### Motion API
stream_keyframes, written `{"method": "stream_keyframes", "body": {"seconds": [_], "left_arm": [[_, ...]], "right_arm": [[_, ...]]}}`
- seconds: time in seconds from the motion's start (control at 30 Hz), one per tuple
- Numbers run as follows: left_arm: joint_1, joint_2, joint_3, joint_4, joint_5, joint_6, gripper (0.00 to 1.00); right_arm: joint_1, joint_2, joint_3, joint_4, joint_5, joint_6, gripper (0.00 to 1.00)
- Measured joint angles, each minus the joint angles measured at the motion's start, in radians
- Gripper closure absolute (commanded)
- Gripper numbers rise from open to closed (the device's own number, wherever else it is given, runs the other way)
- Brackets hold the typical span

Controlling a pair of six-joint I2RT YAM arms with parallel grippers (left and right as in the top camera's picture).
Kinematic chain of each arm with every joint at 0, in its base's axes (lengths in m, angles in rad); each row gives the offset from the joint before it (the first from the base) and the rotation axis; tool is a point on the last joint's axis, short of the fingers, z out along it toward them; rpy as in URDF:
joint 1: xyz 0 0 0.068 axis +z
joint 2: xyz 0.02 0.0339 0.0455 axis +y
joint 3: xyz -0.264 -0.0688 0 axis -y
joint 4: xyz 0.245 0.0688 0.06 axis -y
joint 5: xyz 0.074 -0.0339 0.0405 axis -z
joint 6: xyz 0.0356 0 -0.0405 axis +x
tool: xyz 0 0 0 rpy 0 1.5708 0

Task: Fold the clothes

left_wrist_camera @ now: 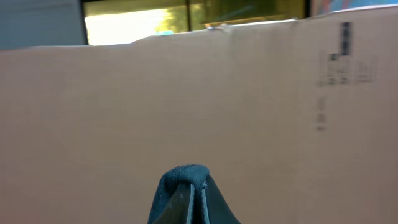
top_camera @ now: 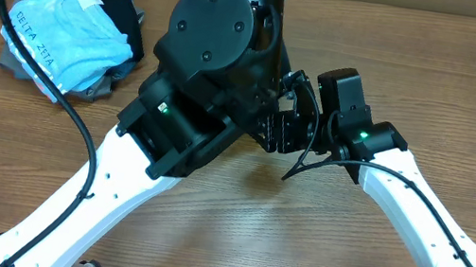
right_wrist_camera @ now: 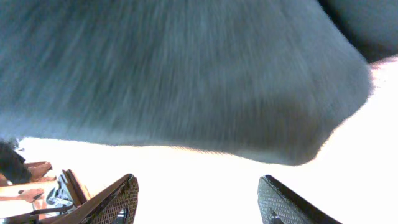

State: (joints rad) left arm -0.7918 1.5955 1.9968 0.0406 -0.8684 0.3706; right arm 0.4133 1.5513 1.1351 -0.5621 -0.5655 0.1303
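Next, my right gripper grabs the navy T-shirt's hanging edge, apart from my left gripper's fold. Then I spread the T-shirt for folding.
The clothes are a dark navy T-shirt [left_wrist_camera: 183, 176]. In the left wrist view a fold of it is draped over the tips of my left gripper [left_wrist_camera: 198, 188], which is shut on it and raised off the table. In the right wrist view the same dark fabric [right_wrist_camera: 186, 74] hangs blurred across the top. My right gripper [right_wrist_camera: 196, 183] is just below it, open, with nothing between its fingers [right_wrist_camera: 118, 199]. From overhead both arms meet over the middle of the table and hide the shirt and both sets of jaws.
At the back left lies a pile with a light blue T-shirt [top_camera: 73, 26], a grey garment [top_camera: 15, 60] and a dark piece [top_camera: 123, 2]. A black cable [top_camera: 78, 118] runs past it. A cardboard wall [left_wrist_camera: 186, 93] backs the wooden table [top_camera: 279, 236].
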Motion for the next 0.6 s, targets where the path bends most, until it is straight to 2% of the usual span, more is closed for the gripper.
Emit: {"method": "stream_keyframes", "body": {"seconds": [0.27,0.6], "left_arm": [[-0.006,0.000,0.002,0.013,-0.067,0.029,0.96],[-0.021,0.000,0.002,0.012,-0.094,0.029,0.96]], "right_arm": [[0.053,-0.139,0.000,0.002,0.087,-0.017,0.34],[0.261,-0.146,0.000,0.026,0.309,-0.021,0.29]]}}
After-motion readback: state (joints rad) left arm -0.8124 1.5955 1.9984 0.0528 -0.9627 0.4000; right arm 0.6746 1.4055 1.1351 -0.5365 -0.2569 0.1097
